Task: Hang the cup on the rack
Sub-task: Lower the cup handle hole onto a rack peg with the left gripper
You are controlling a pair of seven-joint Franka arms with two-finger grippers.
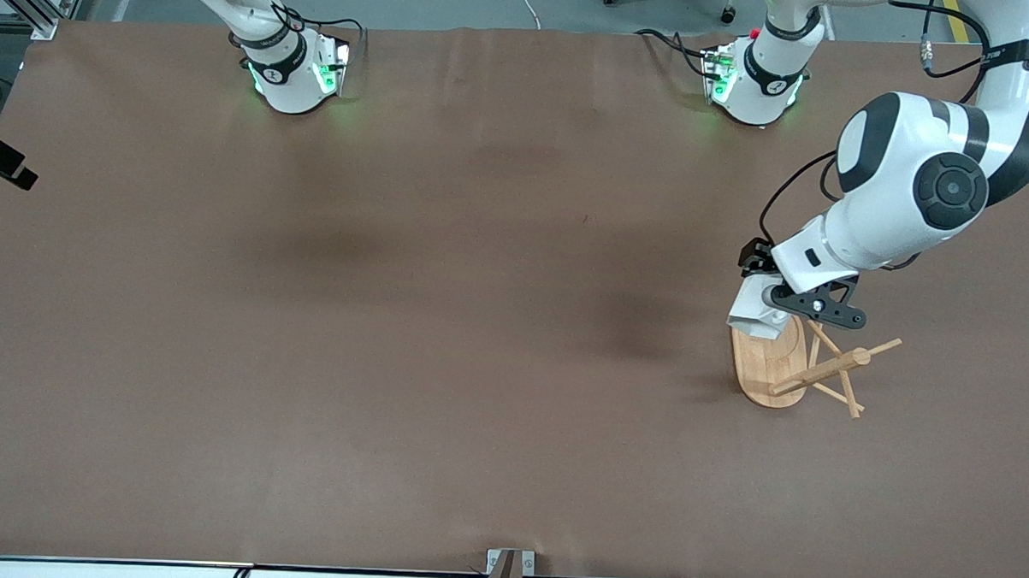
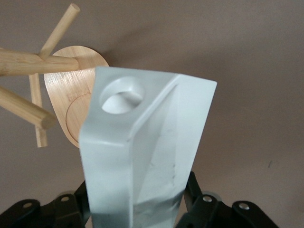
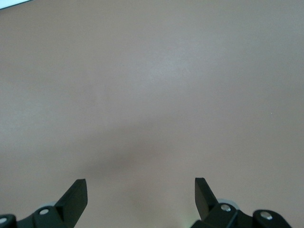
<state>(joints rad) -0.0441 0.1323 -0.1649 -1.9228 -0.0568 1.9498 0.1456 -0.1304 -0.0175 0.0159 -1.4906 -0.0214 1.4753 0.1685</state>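
My left gripper stays closed on the cup for now, since the cup's handle hole (image 2: 121, 97) is short of the wooden pegs and the cup would drop if I opened. I should first move the cup about 6 cm across, toward the pegs, and about 4 cm down, then let go.
My left gripper (image 1: 786, 304) is shut on the white faceted cup (image 1: 755, 314) and holds it tilted over the oval base of the bamboo rack (image 1: 773, 366), near the left arm's end of the table. In the left wrist view the cup (image 2: 142, 142) fills the middle between the black fingers, held by my left gripper (image 2: 137, 195). The round hole in its blocky handle (image 2: 121, 95) points toward the rack (image 2: 71, 83), close to a peg tip (image 2: 45, 118). My right gripper (image 3: 141, 187) is open and empty over bare table. It is mostly out of the front view.
The two arm bases (image 1: 295, 72) (image 1: 753, 79) stand along the table's edge farthest from the front camera. A black gripper finger juts in at the right arm's end. A small metal bracket (image 1: 509, 567) sits at the nearest edge.
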